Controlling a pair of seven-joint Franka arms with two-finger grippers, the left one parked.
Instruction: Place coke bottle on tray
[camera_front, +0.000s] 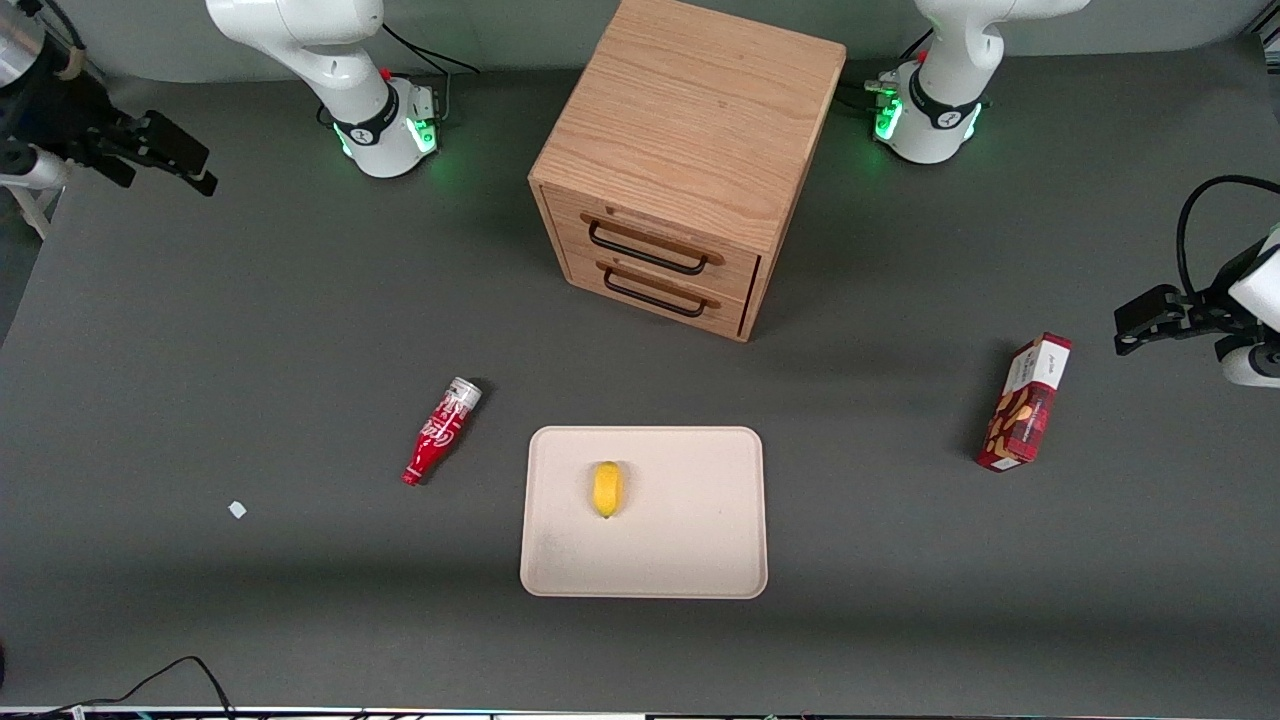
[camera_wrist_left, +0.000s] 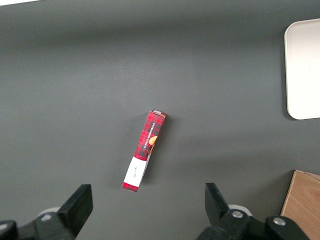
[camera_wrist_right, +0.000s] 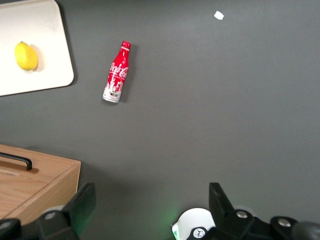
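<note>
The robot's right gripper should next grab the bottle by its labeled body (camera_front: 438, 438), to place the coke bottle on the tray (camera_front: 690, 530).
The coke bottle (camera_front: 440, 432) is a small red bottle with white script. It lies flat on the grey table beside the tray, toward the working arm's end, with its narrow neck pointing toward the front camera. It also shows in the right wrist view (camera_wrist_right: 116, 72). The beige tray (camera_front: 690, 530) lies flat nearer the front camera than the cabinet, and its corner shows in the right wrist view (camera_wrist_right: 47, 75). My right gripper (camera_front: 195, 168) hangs open and empty high above the table at the working arm's end, well apart from the bottle; its two fingers stand wide apart in the right wrist view (camera_wrist_right: 150, 200).
A yellow lemon (camera_front: 606, 489) lies on the tray. A wooden two-drawer cabinet (camera_front: 680, 160) stands farther from the camera than the tray. A red snack box (camera_front: 1025, 402) lies toward the parked arm's end. A small white scrap (camera_front: 237, 509) lies on the table.
</note>
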